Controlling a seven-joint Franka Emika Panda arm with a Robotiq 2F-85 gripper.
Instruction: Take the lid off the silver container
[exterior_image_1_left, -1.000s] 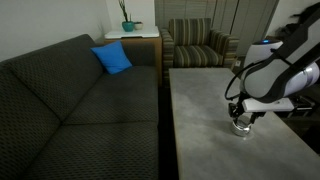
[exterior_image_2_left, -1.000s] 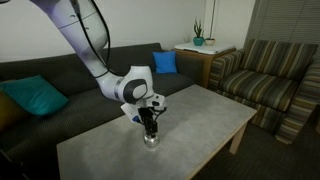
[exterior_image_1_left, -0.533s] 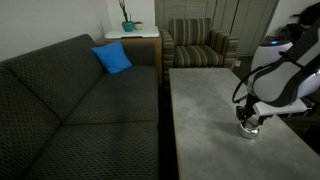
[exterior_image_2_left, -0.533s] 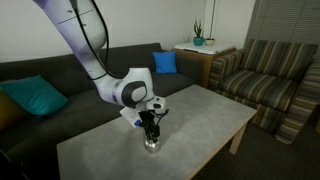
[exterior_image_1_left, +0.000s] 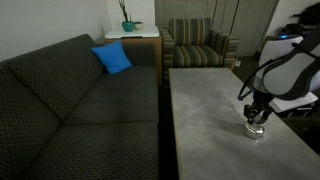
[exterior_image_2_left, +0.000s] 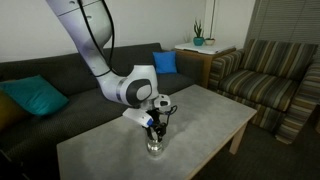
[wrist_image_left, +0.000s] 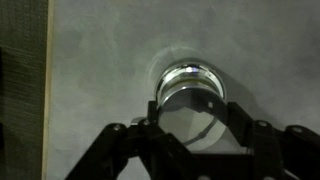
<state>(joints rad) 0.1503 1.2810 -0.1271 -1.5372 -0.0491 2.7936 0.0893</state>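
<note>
The lid (wrist_image_left: 193, 114) is between my fingers and overlaps the silver container's shiny rim, so it's too early to let go. My gripper should first move about 9 cm to the left and about 7 cm down, and keep holding the lid until it rests on the grey tabletop.
The silver container (wrist_image_left: 190, 72) is a small shiny round pot on the grey table (exterior_image_1_left: 200, 110). In the wrist view my gripper (wrist_image_left: 190, 105) points straight down over it, and its two fingers are shut on the round silver lid (wrist_image_left: 183, 125). The lid sits just over the pot, and I cannot tell whether it still touches it. In both exterior views the gripper (exterior_image_1_left: 255, 116) (exterior_image_2_left: 154, 126) stands upright over the container (exterior_image_1_left: 256, 131) (exterior_image_2_left: 153, 146), near the table's edge. The lid is hidden by the fingers there.
A dark sofa (exterior_image_1_left: 80, 100) with a blue cushion (exterior_image_1_left: 112, 58) runs along one side of the table. A striped armchair (exterior_image_2_left: 270, 85) and a side table with a potted plant (exterior_image_2_left: 198, 41) stand beyond. A teal cushion (exterior_image_2_left: 35, 97) lies on the sofa.
The gripper and the silver thing under it have shifted steadily along the table, to the right in both exterior views. The fingers stay shut throughout.
</note>
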